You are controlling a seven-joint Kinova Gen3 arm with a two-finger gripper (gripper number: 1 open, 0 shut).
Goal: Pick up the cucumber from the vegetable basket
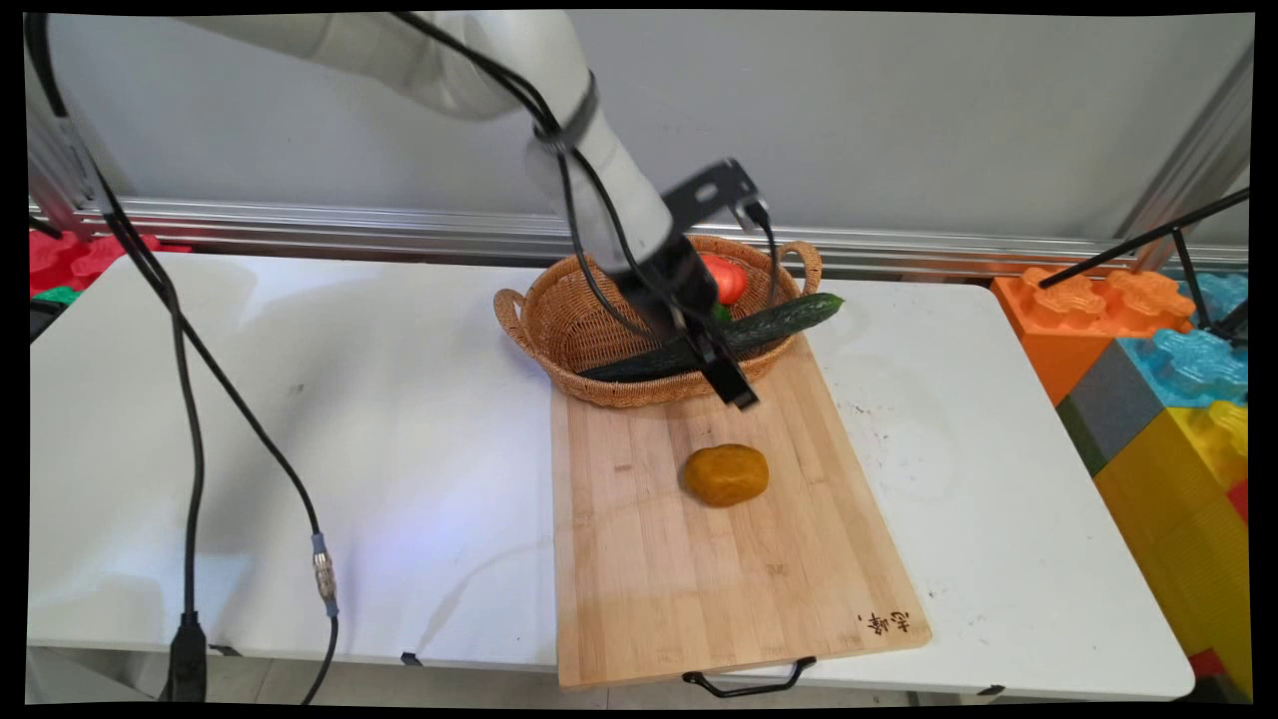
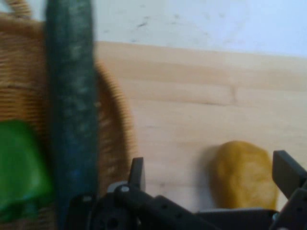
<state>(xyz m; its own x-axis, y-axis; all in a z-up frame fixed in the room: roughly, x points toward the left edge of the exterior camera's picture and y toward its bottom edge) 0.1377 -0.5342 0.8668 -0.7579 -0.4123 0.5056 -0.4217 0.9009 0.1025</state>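
Observation:
The gripper grabs the long dark green cucumber by its dark body (image 1: 662, 360) next, to lift it out of the wicker basket (image 1: 559, 330).
My black gripper (image 1: 737, 391) hangs open and empty over the near rim of a wicker basket (image 1: 559, 330), just above the far end of a wooden cutting board (image 1: 699, 559). A long dark green cucumber (image 1: 779, 322) lies slanted across the basket, its tip sticking out past the right rim. Behind the gripper sits a red tomato (image 1: 727, 278). A yellow-brown potato (image 1: 725, 474) rests on the board, a short way in front of the fingertips. In the hand view the gripper (image 2: 211, 175) frames the potato (image 2: 242, 175); the cucumber (image 2: 72, 110) and a green item (image 2: 19, 167) lie to the left.
Black cables (image 1: 190, 419) hang from the arm over the table's left part. Coloured foam blocks (image 1: 1168, 399) stand past the right edge with a black tripod leg (image 1: 1138, 245) above them. The board's black handle (image 1: 749, 681) overhangs the table's front edge.

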